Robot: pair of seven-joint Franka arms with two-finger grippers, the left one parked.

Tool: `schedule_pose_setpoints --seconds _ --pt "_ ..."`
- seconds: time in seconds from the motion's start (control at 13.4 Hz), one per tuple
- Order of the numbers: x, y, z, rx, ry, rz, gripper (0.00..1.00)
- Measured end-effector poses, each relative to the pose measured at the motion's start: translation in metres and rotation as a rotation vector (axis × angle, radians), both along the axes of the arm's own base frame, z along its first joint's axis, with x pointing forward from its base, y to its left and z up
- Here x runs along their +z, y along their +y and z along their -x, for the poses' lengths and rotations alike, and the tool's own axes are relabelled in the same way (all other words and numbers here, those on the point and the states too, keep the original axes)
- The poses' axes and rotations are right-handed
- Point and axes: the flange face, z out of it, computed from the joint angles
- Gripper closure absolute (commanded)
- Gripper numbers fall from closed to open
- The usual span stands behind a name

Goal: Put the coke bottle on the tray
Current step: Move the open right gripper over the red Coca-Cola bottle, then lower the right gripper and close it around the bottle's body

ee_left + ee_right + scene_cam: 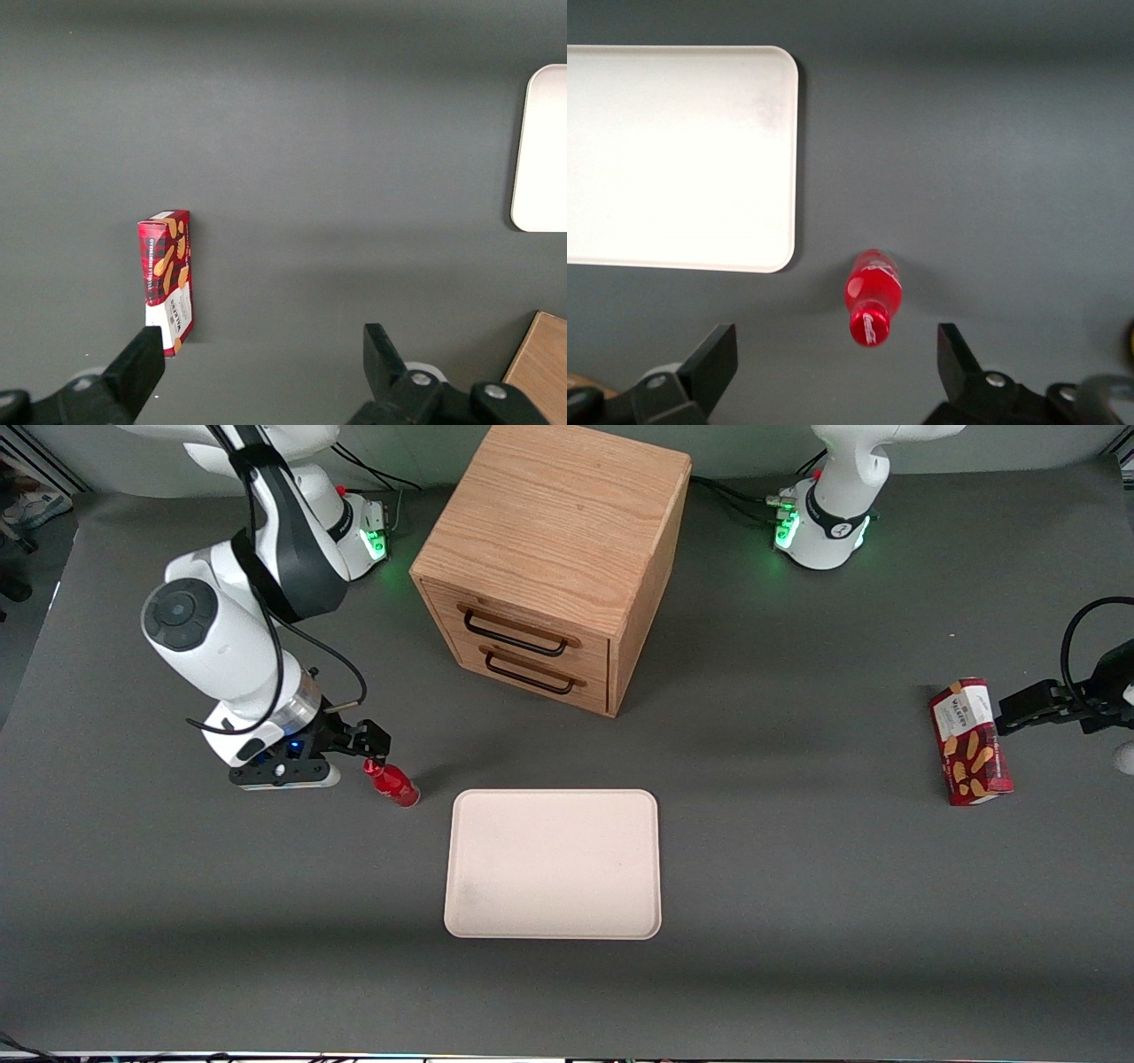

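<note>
I should next grab the coke bottle with my gripper by its end with the cap [374,769], so the bottle's bottom stays free to rest on the tray [554,864].
The coke bottle [392,782] is small, glossy red with a red round cap, and stands on the grey table just off the tray's corner, toward the working arm's end. The tray [554,864] is a flat pale cream rectangle with rounded corners, and nothing lies on it. My right gripper [368,746] hangs high above the bottle's cap. In the right wrist view the gripper [837,354] is open, its two dark fingers [718,356] spread wide. The bottle [873,297] sits slightly ahead of the gap between them, untouched, with the tray [678,155] beside it.
A wooden drawer cabinet [554,567] with two dark handles stands farther from the front camera than the tray. A red snack box [970,742] stands toward the parked arm's end of the table, also seen in the left wrist view [166,279].
</note>
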Motion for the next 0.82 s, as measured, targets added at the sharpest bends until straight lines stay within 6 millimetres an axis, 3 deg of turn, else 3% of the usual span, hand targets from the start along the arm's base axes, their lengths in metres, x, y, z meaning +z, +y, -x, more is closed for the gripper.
schedule_pose_setpoints --seconds 0.45,0.82 --pt "-0.077 -0.001 0.021 0.008 -0.055 -0.02 0.0" --pt "-0.093 -0.005 0.027 0.006 -0.05 -0.018 0.0"
